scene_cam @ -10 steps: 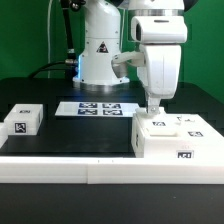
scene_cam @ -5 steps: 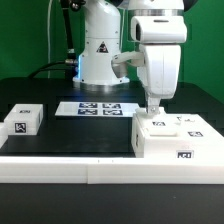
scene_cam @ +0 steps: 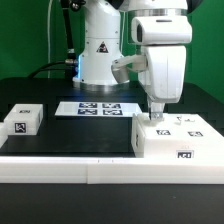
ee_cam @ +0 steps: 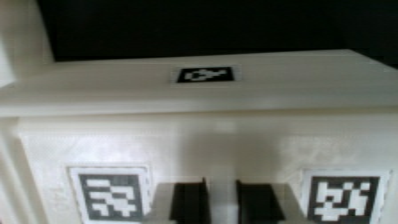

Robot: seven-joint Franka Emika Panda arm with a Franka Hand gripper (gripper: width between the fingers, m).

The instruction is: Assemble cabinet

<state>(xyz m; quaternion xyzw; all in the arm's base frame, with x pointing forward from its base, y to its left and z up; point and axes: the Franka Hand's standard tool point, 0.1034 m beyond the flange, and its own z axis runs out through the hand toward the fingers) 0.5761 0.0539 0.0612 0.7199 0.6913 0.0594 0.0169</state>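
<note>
My gripper opens now, since the white door (scene_cam: 170, 128) that my fingers hold by its narrow handle lies flat in place in the cabinet.
The cabinet (scene_cam: 176, 138) is the big white tagged box at the exterior view's right, standing on the black table. My gripper (scene_cam: 155, 116) comes straight down onto its top near the left rear corner. In the wrist view the two dark fingers (ee_cam: 185, 203) stand close together at my gripper (ee_cam: 221, 203), with a narrow white strip of the cabinet (ee_cam: 196, 120) pinched between them. Tags lie on either side of the fingers. How deep the fingertips reach is hidden.
A small loose white tagged block (scene_cam: 22, 120) lies at the exterior view's left. The marker board (scene_cam: 95, 108) lies flat in the middle rear. The robot's base (scene_cam: 100, 50) stands behind it. A white ledge (scene_cam: 70, 168) runs along the table's front.
The arm has shifted slightly toward the exterior view's right while staying on the cabinet's top. The cabinet's left top panel has slid to the front, closing the gap there, and the small block looks unmoved.
</note>
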